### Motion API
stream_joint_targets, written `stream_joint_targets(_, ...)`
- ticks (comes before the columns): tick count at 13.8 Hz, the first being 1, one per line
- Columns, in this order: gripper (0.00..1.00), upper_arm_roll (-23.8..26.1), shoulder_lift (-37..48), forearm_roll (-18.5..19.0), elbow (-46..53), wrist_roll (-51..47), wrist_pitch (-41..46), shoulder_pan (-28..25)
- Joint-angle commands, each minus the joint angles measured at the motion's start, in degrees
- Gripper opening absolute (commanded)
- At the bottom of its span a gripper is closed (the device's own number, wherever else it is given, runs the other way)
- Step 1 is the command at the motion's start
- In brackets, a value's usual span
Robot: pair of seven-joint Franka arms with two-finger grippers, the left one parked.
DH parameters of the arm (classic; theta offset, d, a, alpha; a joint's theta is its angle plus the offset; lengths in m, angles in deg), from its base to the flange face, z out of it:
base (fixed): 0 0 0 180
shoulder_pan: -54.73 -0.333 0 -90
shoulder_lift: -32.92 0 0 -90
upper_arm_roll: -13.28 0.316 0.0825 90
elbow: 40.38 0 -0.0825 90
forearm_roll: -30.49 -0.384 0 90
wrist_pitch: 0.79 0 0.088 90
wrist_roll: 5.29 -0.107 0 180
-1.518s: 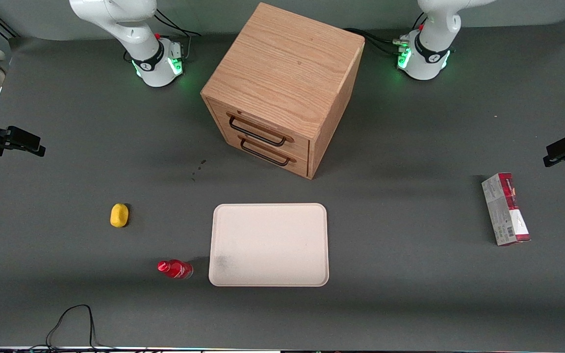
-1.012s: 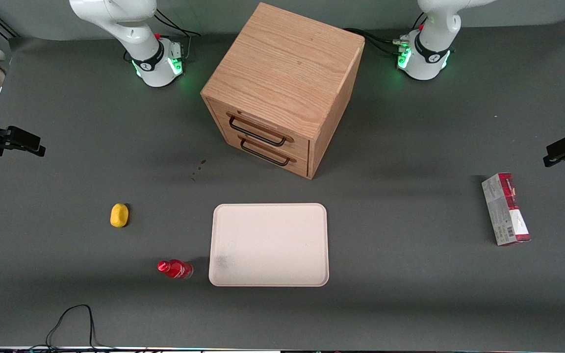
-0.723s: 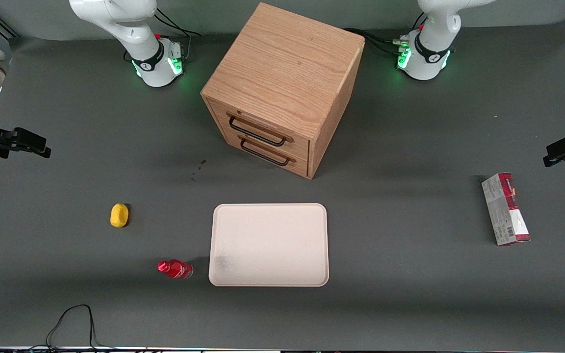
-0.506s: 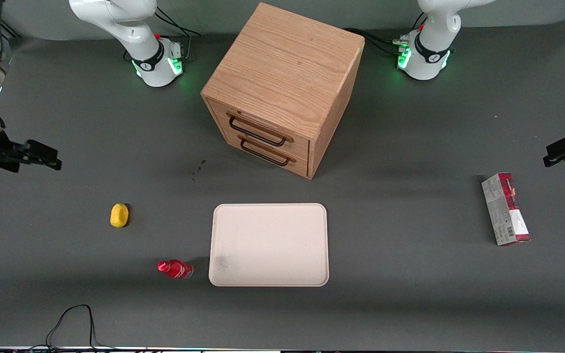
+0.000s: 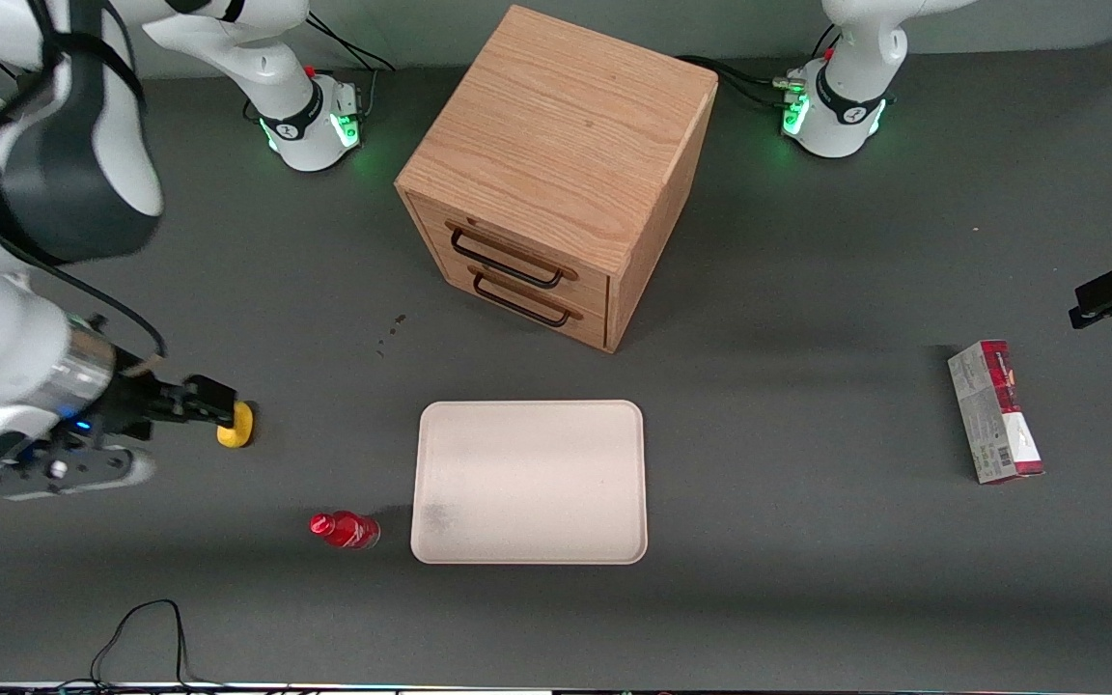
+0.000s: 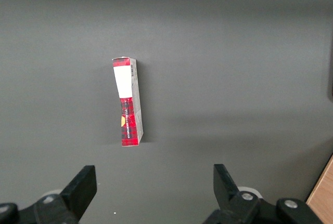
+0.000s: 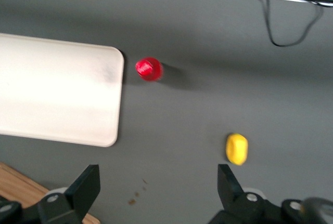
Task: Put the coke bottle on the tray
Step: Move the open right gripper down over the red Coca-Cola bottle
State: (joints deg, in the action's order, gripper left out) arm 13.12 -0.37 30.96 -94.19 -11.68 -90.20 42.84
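Note:
I need to grab the coke bottle (image 5: 352, 531) next with my gripper by its top end near the cap, to place the bottle on the tray (image 5: 529, 481).
The coke bottle (image 5: 345, 530), small with a red cap and red label, stands on the dark table close beside the tray's edge on the working arm's side. In the right wrist view the coke bottle (image 7: 149, 69) shows from above. The tray (image 5: 529, 481) is flat, cream-beige and bare, with a grey smudge in its corner near the bottle; it also shows in the right wrist view (image 7: 57, 96). My gripper (image 5: 213, 403) hangs open and empty above the table, overlapping the yellow lump, farther from the front camera than the bottle. In the right wrist view the gripper (image 7: 157, 180) has its fingers spread wide.
A yellow lemon-like lump (image 5: 243, 426) (image 7: 237, 148) lies partly hidden by my gripper. A wooden drawer cabinet (image 5: 556, 164) stands farther from the front camera than the tray. A red-and-grey carton (image 5: 995, 410) (image 6: 127, 102) lies toward the parked arm's end. A black cable (image 5: 146, 627) loops at the table's near edge.
My right arm has swung in from the table's edge toward the front camera and the tray; the gripper now reaches the yellow lump. Bottle and tray have not moved.

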Motion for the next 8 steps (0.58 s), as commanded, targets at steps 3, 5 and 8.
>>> stream_joint_targets(3, 1.0, 0.52, -6.69, -0.39, 5.3, -1.87, -5.05, 0.2)
stream_joint_targets(5, 1.0, 0.6, -7.58, -0.39, 5.21, -1.87, -6.3, 0.2)
stream_joint_targets(8, 1.0, 0.69, -9.6, -0.56, 5.12, -1.78, -6.3, 0.2)
